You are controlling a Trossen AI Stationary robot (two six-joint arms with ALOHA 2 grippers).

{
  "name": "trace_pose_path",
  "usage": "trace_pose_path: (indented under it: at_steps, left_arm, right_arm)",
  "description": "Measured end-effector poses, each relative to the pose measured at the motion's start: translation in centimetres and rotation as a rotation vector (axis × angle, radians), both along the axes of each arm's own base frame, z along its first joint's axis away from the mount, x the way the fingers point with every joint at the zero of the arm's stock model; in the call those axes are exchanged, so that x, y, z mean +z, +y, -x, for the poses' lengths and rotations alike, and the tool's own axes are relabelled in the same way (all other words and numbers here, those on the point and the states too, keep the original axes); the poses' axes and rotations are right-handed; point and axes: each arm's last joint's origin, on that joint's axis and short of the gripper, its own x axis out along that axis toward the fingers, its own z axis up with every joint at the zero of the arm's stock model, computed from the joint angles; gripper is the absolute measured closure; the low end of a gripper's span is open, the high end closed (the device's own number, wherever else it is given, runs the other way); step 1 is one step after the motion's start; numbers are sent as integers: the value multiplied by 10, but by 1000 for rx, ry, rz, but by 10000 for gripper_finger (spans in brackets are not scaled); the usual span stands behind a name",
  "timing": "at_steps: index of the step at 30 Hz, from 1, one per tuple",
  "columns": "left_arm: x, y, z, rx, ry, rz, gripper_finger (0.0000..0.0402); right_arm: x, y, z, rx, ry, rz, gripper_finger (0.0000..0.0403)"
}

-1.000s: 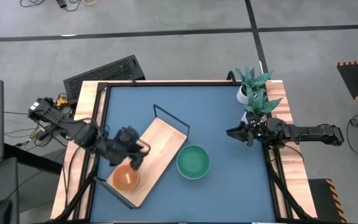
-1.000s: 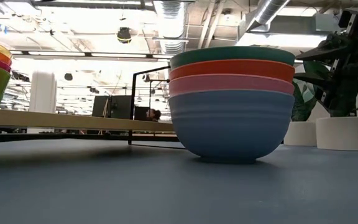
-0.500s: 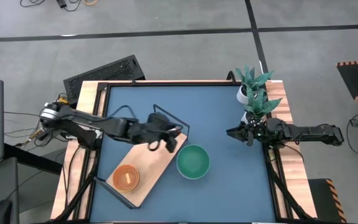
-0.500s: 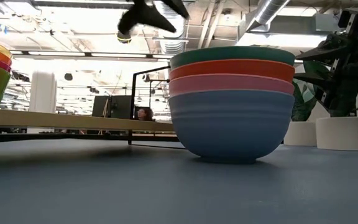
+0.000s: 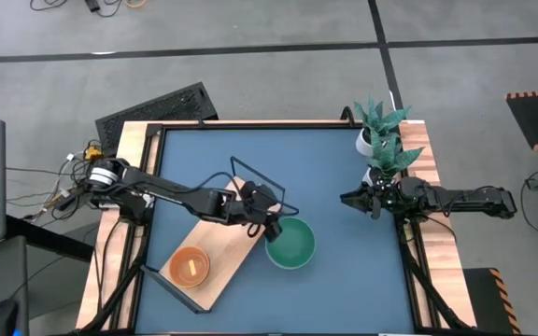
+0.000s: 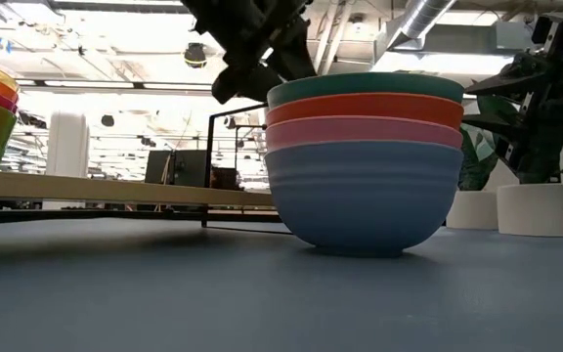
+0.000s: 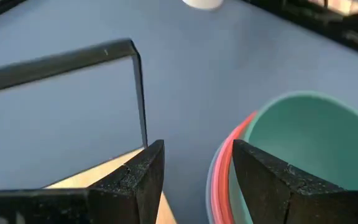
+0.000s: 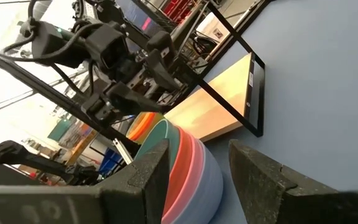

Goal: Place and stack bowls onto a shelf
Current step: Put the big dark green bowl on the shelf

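Note:
I would miss the bowl if I closed now, because my fingers are around tabletop beside the teal bowl's rim [image 5: 267,250]. I need to lower my left gripper about 3 cm and move it about 3 cm toward the bowl's rim first, then close on the bowl.
A stack of several bowls, teal on top [image 5: 290,243], then orange, pink and pale blue [image 6: 365,156], stands on the blue table beside the shelf's far-right end. The shelf [image 5: 227,245] is a light-wood board on a black wire frame [image 7: 135,81]. A second stack with an orange bowl on top [image 5: 190,266] rests on the shelf's near end. My left gripper [image 7: 194,168] is open just above the teal bowl's rim on the shelf side [image 6: 262,54], one finger over the rim, the other over the board's end. My right gripper [image 8: 197,168] waits open at the right edge [image 5: 348,199].
Two white pots with green plants [image 5: 378,140] stand at the far right corner, also in the low view [image 6: 536,205]. The wire frame's upright loop [image 5: 255,182] rises at the shelf's far end, close to my left arm. Bare blue table [image 5: 344,289] lies near and right of the stack.
My left gripper has left the orange-topped stack on the shelf and gone along the board toward the table's right edge. It has sunk toward the teal bowl's rim and rolled at the wrist. Its fingers have stayed open. No bowl has moved.

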Motion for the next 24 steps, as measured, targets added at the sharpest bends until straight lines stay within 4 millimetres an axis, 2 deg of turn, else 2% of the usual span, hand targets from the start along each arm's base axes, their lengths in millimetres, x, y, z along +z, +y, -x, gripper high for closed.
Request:
trace_pose_path:
  at_steps: [10,14,19,24]
  left_arm:
    - [-10,-3,-5,-52,32,-4,228]
    - [-20,-6,-5,-103,85,2,228]
    - [-18,-6,-5,-103,83,2,228]
    - [-19,-7,-5,-130,95,16,255]
  right_arm:
    - [0,0,0,0,1,7,214]
    - [0,0,0,-4,0,10,214]
    - [0,-1,0,-5,1,11,214]
    - [0,-1,0,-5,1,11,214]
